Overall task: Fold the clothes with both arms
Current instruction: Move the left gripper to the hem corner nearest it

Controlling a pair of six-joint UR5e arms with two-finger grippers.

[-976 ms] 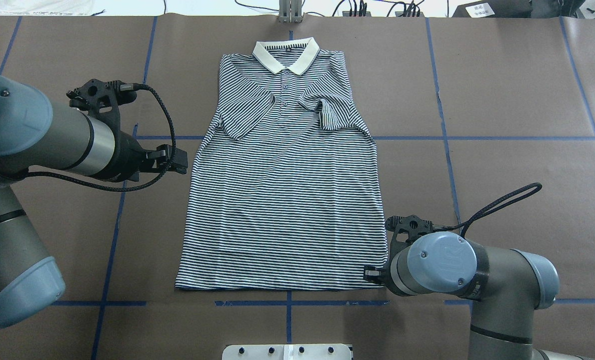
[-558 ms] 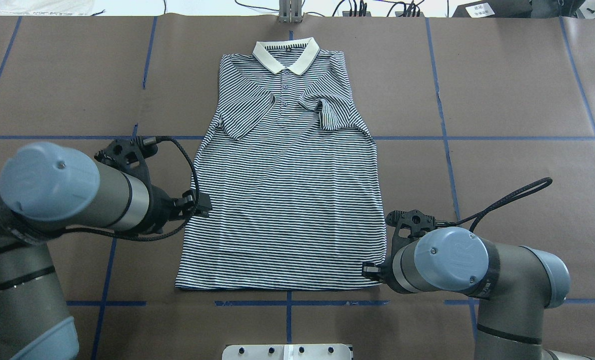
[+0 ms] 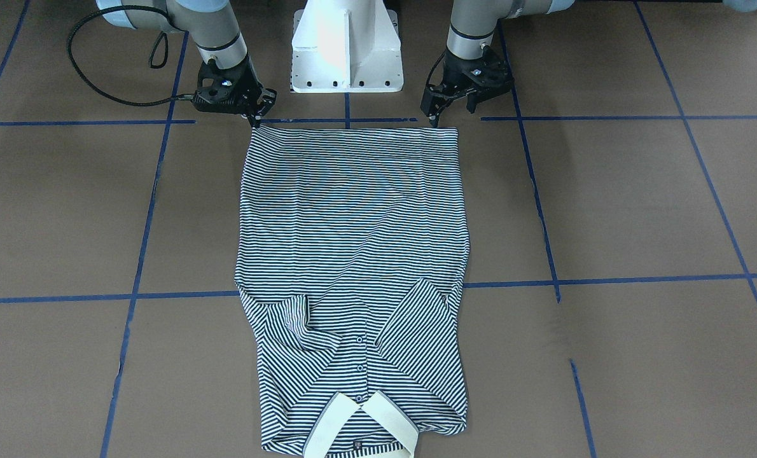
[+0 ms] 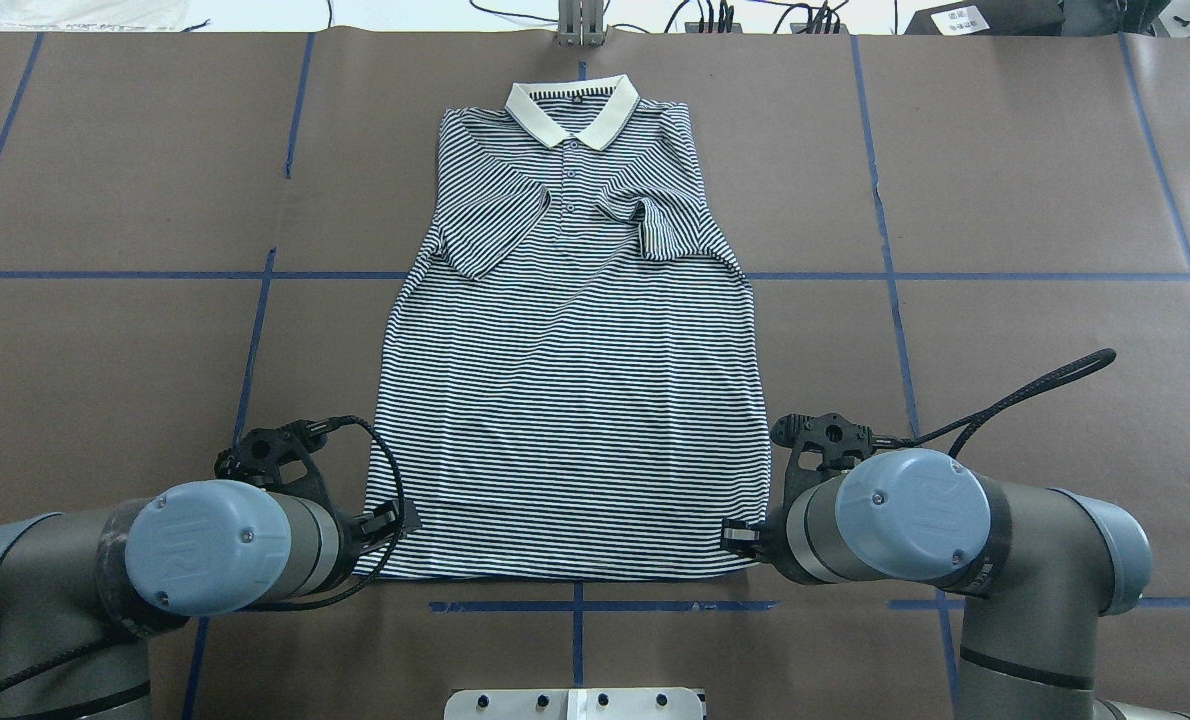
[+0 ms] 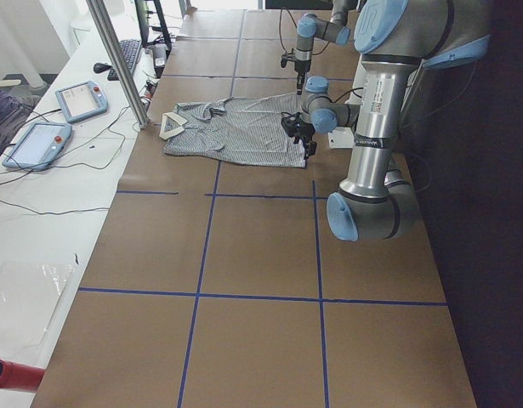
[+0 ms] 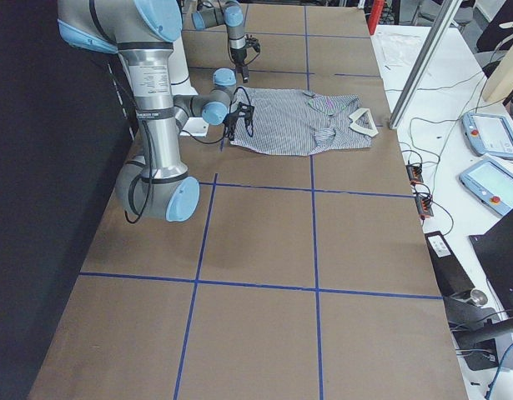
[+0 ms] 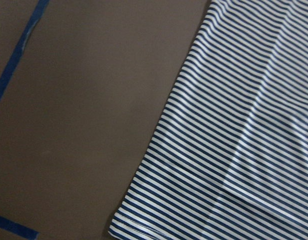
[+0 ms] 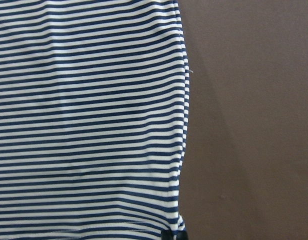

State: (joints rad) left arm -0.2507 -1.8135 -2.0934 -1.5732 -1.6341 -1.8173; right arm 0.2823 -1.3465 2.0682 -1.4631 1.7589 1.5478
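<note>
The left gripper grips its hem corner next, where the cloth's edges meet, as the shirt lies flat and slack.
The striped polo shirt lies flat, front up, on the brown table, cream collar at the far side, both sleeves folded in over the chest. My left gripper is open and empty at the shirt's near left hem corner; in the front view its fingers are spread just off the hem. My right gripper sits at the near right hem corner and looks shut on it. A dark fingertip shows at the cloth's corner in the right wrist view. The left wrist view shows the shirt's side edge, much of its striped body, and table.
The white pedestal base stands just behind the hem, between the arms. Blue tape lines cross the brown table cover. A metal post stands past the collar. Tablets and cables lie on the side bench.
My left arm has swung from beside the shirt's left side down to the near left hem corner. My right gripper has stayed at the near right corner. The shirt has not moved.
</note>
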